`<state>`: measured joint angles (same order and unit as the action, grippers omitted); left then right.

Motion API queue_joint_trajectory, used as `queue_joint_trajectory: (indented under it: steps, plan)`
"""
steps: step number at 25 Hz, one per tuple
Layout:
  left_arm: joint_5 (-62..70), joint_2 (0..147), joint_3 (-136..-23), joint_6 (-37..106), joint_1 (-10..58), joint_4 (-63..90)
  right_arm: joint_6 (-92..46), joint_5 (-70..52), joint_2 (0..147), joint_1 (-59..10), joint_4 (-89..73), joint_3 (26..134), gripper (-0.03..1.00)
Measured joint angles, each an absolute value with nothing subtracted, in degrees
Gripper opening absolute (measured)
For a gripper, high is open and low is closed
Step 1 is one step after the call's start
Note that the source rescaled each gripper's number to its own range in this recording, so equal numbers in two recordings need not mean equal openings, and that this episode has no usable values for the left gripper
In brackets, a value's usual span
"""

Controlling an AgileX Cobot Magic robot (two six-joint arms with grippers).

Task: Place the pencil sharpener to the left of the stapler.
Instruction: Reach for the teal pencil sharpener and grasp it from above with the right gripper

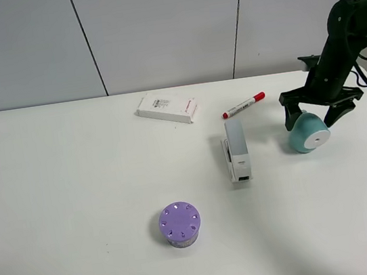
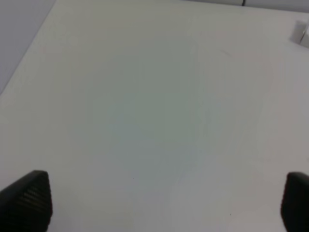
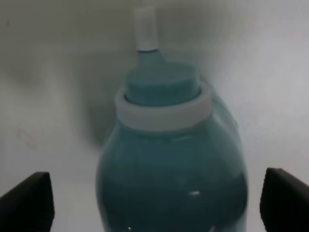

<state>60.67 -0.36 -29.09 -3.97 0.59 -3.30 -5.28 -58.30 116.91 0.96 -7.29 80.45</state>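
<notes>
Next, my right gripper grabs the teal pencil sharpener by its rounded body (image 1: 304, 133) to set it beside the stapler (image 1: 236, 149).
The teal pencil sharpener (image 1: 308, 135) lies on its side on the white table (image 1: 75, 194), its white round face toward the front, to the right of the stapler (image 1: 236, 149). The light grey and white stapler lies lengthwise near the table's middle. My right gripper (image 1: 314, 118) is open and straddles the sharpener from above. In the right wrist view the sharpener (image 3: 171, 159) fills the space between the dark fingertips (image 3: 26, 200), with a gap on each side. My left gripper (image 2: 164, 200) is open over bare table and does not show in the exterior high view.
A purple cylinder with holes on top (image 1: 180, 224) stands front of centre. A flat white box (image 1: 167, 108) lies at the back, its corner also visible in the left wrist view (image 2: 300, 33). A red-capped white marker (image 1: 243, 105) lies just behind the stapler.
</notes>
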Motion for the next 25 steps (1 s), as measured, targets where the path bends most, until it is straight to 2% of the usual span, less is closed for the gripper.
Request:
queue_joint_trajectory:
  steps: [14, 15, 17, 18, 23, 25]
  plan:
    - [60.7, -0.4, -29.1, -4.0, 0.6, -3.3, -6.1, -57.3, 122.6, 1.0, -7.7, 80.4, 0.99]
    - [60.7, -0.4, -29.1, -4.0, 0.6, -3.3, -6.1, -57.3, 123.0, 1.0, -7.7, 80.4, 0.94]
    - [60.7, -0.4, -29.1, -4.0, 0.6, -3.3, -6.1, -57.3, 123.5, 1.0, -7.5, 80.6, 0.77]
    - [60.7, -0.4, -29.1, -4.0, 0.6, -3.3, -6.1, -57.4, 123.7, 1.0, -7.3, 80.7, 0.64]
    - [60.7, -0.4, -29.1, -4.0, 0.6, -3.3, -6.1, -57.5, 123.8, 1.1, -6.8, 80.8, 0.27]
    - [60.7, -0.4, -29.1, -4.0, 0.6, -3.3, -6.1, -57.5, 123.8, 1.1, -6.2, 80.8, 0.06]
